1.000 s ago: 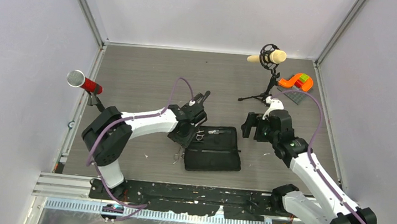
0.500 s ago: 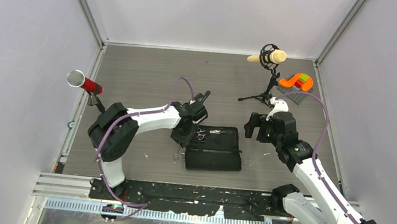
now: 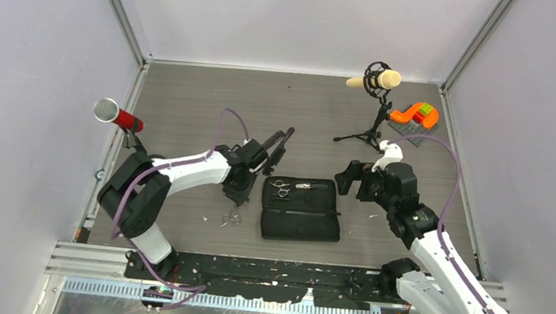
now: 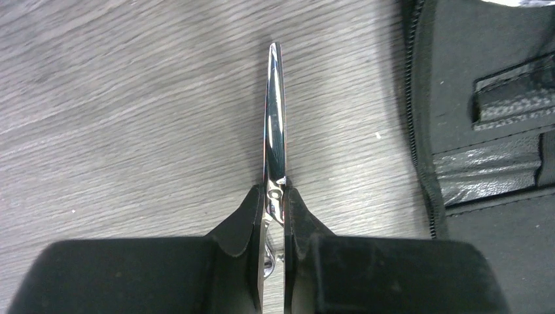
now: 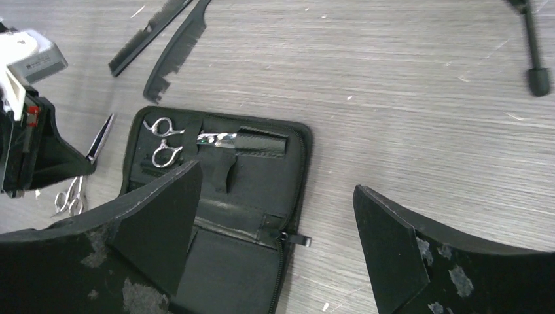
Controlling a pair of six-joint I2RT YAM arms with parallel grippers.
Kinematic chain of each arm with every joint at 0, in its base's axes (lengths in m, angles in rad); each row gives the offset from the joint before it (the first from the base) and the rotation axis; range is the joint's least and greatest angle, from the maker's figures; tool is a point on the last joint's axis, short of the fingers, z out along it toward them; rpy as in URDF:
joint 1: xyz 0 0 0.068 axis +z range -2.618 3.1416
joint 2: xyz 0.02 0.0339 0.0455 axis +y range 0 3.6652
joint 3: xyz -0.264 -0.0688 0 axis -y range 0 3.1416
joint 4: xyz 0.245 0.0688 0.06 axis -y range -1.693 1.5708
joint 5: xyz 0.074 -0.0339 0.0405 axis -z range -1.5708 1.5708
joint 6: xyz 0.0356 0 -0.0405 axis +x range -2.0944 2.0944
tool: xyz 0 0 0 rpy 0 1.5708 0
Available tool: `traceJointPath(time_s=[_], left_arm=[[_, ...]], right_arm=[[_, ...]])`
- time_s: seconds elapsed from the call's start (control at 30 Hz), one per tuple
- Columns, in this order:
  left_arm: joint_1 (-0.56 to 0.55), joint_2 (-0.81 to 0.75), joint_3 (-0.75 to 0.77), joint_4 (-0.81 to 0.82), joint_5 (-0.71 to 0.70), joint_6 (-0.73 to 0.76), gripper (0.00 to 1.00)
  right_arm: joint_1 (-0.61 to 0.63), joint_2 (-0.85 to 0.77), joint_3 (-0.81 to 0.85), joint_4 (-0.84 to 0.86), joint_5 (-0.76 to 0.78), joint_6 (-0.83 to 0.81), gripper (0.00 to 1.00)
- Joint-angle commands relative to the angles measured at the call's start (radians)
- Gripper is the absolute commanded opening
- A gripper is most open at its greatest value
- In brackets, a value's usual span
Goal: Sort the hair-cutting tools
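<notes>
My right gripper grips the silver scissors (image 4: 275, 131) by the handles, behind the pivot, next, which leaves the blade free to go into the case.
My left gripper (image 3: 237, 192) is shut on a pair of silver scissors (image 4: 275, 131) at the pivot, just left of the open black case (image 3: 301, 208). The blade points ahead over the table, and the rings (image 3: 231, 218) hang toward the near side. The second pair of scissors (image 5: 163, 140) lies strapped inside the case, also seen from above (image 3: 281, 188). Two black combs (image 3: 279, 145) lie side by side beyond the left gripper; the right wrist view shows them too (image 5: 171, 40). My right gripper (image 5: 275, 196) is open and empty, above the case's right edge.
A cream microphone on a black tripod (image 3: 375, 105) stands at the back right, one leg (image 5: 533, 46) near my right gripper. A red microphone (image 3: 117, 116) stands at the left wall. Orange and green blocks (image 3: 416, 114) sit in the back right corner.
My left gripper has moved left, away from the case's edge, with the scissors in it. The scissors inside the case now show. The right gripper has shifted slightly.
</notes>
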Motion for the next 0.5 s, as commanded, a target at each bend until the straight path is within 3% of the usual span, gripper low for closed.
traceJointPath(time_s=[0.0,0.3,0.47], left_arm=[[0.026,-0.099,-0.021,0.0,0.001,-0.032,0.0],[0.076,-0.299,-0.056,0.044,0.064,-0.179,0.0],[0.077,-0.404,-0.071,0.092,0.07,-0.341,0.0]], right_arm=[[0.042,0.021,-0.023,0.131,-0.092,0.046,0.95],[0.294,0.143,-0.008,0.309,-0.051,0.122,1.0],[0.406,0.224,-0.006,0.44,-0.055,0.161,0.96]])
